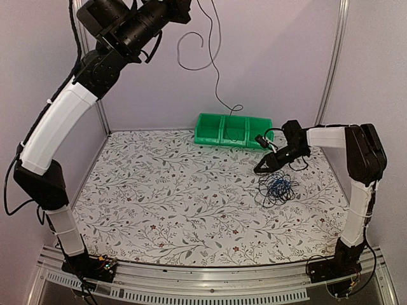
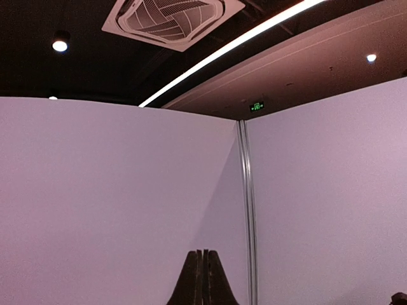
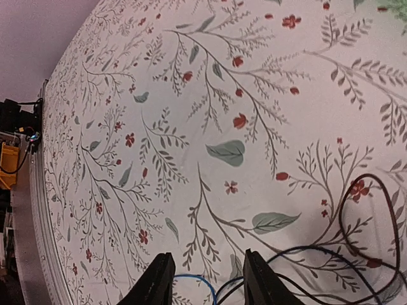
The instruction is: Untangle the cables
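The black cable already hangs clear of the tangle (image 1: 262, 182) (image 3: 231, 286) from my left gripper, so my right gripper should leave the tangle next, rise and take that cable over.
A small loose tangle of cables (image 1: 278, 187), thin black ones around a blue one, lies on the floral tablecloth at the right. My right gripper (image 1: 261, 170) is open and empty, low over the tangle's left edge. In the right wrist view the gripper (image 3: 206, 260) has a blue cable (image 3: 191, 277) and black cables (image 3: 369, 184) between and beside its fingers. My left gripper (image 1: 183, 9) is raised high at the top of the top view. A thin black cable (image 1: 218, 70) hangs from it, curling down to the green bin. In the left wrist view the gripper (image 2: 203, 253) is shut and points at the wall; no cable shows there.
A green bin (image 1: 232, 130) with three compartments stands at the back of the table, left of the right arm's wrist. Purple walls with metal posts (image 1: 331, 57) enclose the back and sides. The table's metal front edge (image 1: 210, 279) runs between the arm bases.
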You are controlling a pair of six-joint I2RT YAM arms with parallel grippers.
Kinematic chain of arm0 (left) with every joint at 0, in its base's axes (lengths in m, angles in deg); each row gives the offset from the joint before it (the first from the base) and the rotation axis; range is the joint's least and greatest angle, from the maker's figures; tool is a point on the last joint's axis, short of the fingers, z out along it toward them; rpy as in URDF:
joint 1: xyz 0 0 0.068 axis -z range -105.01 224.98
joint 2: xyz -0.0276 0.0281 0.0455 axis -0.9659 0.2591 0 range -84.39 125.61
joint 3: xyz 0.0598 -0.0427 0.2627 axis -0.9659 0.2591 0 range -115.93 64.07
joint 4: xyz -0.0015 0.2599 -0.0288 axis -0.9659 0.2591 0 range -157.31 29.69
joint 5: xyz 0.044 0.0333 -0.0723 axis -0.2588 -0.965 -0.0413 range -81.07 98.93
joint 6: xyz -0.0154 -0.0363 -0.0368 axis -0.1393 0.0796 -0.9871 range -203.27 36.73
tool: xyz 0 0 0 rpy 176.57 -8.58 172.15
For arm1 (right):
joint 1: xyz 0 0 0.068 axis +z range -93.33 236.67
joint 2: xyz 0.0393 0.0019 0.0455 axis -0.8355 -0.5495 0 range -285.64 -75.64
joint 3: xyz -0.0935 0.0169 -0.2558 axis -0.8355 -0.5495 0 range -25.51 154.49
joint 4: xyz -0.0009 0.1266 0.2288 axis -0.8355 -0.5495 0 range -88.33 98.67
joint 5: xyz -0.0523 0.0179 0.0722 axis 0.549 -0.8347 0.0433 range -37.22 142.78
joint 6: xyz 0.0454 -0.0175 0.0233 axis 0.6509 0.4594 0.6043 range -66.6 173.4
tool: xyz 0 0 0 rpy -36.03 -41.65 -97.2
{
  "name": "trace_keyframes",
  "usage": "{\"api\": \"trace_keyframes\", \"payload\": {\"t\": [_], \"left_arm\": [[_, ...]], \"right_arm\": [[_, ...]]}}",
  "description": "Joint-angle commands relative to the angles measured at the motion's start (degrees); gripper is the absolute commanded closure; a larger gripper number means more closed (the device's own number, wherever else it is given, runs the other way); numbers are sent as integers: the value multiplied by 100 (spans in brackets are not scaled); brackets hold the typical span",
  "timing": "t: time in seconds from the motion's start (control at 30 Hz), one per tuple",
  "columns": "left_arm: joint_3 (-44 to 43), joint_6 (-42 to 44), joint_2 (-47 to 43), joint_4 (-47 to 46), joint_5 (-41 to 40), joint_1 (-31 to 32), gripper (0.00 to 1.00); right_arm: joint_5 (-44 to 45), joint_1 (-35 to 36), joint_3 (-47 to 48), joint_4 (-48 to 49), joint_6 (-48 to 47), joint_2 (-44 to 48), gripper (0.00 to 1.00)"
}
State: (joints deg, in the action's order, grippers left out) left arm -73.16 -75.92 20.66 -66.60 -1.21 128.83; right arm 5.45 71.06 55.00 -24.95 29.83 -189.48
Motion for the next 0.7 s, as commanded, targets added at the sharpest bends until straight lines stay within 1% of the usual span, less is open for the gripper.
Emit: {"api": "trace_keyframes", "payload": {"t": [0.0,0.13,0.33,0.5,0.67], "left_arm": [[-45,345,-126,-415,-192,15,100],[477,350,-346,-386,-324,-49,100],[1613,-106,-709,-276,-355,-167,100],[2435,-505,-897,-205,-226,-286,100],[3302,-837,-956,-252,244,-432,100]], "right_arm": [[356,-103,-475,-107,18,-291,59],[282,-102,-99,-389,-63,286,56],[114,-95,851,-1213,-692,1125,51],[-104,-78,1765,-1610,-894,1409,49],[-210,107,2656,-1595,-798,1474,48]]}}
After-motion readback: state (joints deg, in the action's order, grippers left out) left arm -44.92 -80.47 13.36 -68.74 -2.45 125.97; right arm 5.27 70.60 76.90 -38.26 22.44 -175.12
